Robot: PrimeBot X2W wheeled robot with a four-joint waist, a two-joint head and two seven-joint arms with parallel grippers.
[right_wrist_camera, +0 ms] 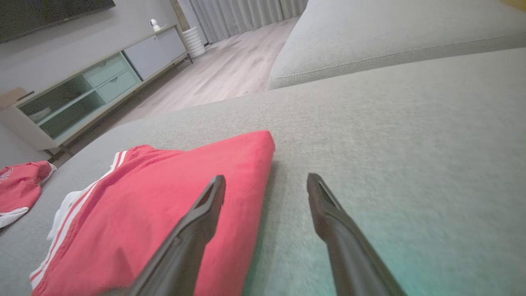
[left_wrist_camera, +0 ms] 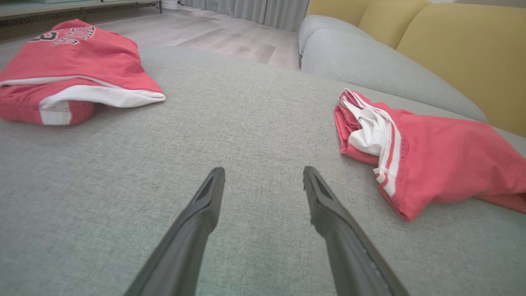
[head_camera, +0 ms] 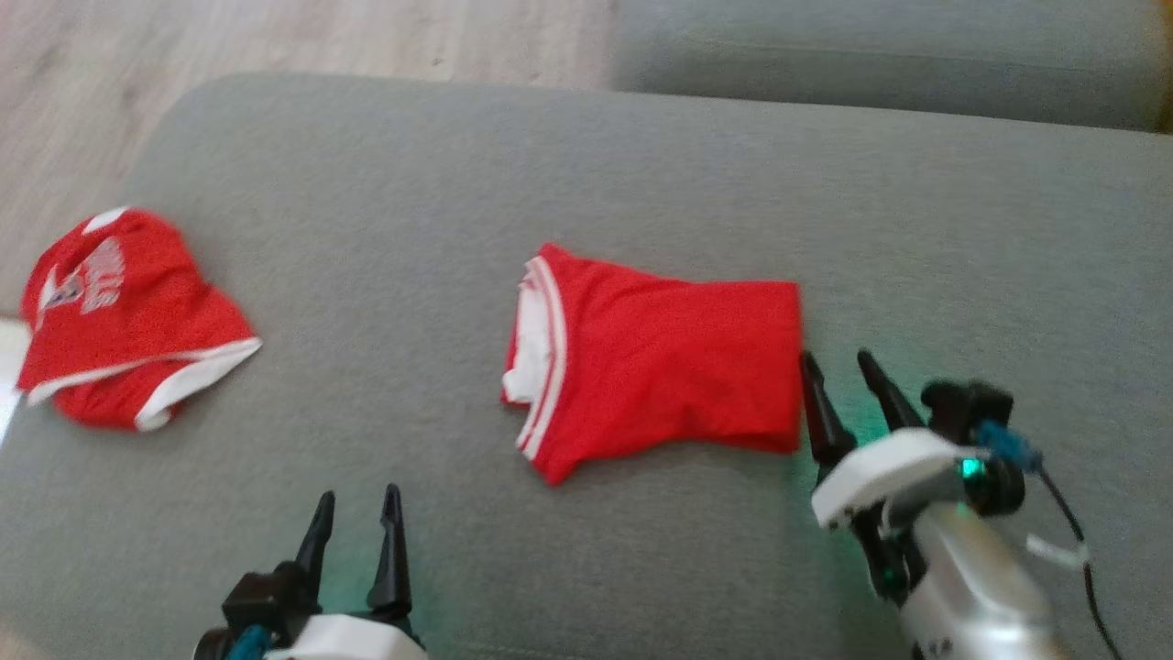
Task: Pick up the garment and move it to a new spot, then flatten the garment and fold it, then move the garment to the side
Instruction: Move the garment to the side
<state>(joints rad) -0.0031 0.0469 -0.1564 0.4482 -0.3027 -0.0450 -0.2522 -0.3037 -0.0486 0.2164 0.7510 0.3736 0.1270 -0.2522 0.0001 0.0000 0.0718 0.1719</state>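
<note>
I should next grab the folded garment (head_camera: 660, 357) with my right gripper by its smooth folded red edge (head_camera: 789, 363). Then I can move the garment to the side.
A folded red garment (head_camera: 660, 357) with white stripes lies flat in the middle of the grey sofa cushion (head_camera: 385, 229); the wrist views show the garment (left_wrist_camera: 435, 156) (right_wrist_camera: 164, 205) too. My right gripper (head_camera: 836, 359) is open at its right edge, one finger over the cloth and one over the cushion in the right wrist view (right_wrist_camera: 266, 183), holding nothing. My left gripper (head_camera: 357, 502) is open near the front edge, left of the garment, with bare cushion between its fingers (left_wrist_camera: 263, 174).
A second red garment (head_camera: 119, 321) with white trim and lettering lies crumpled at the cushion's far left, also in the left wrist view (left_wrist_camera: 70, 70). Another grey cushion (head_camera: 880, 55) lies beyond. Wood floor (head_camera: 275, 37) borders the back left.
</note>
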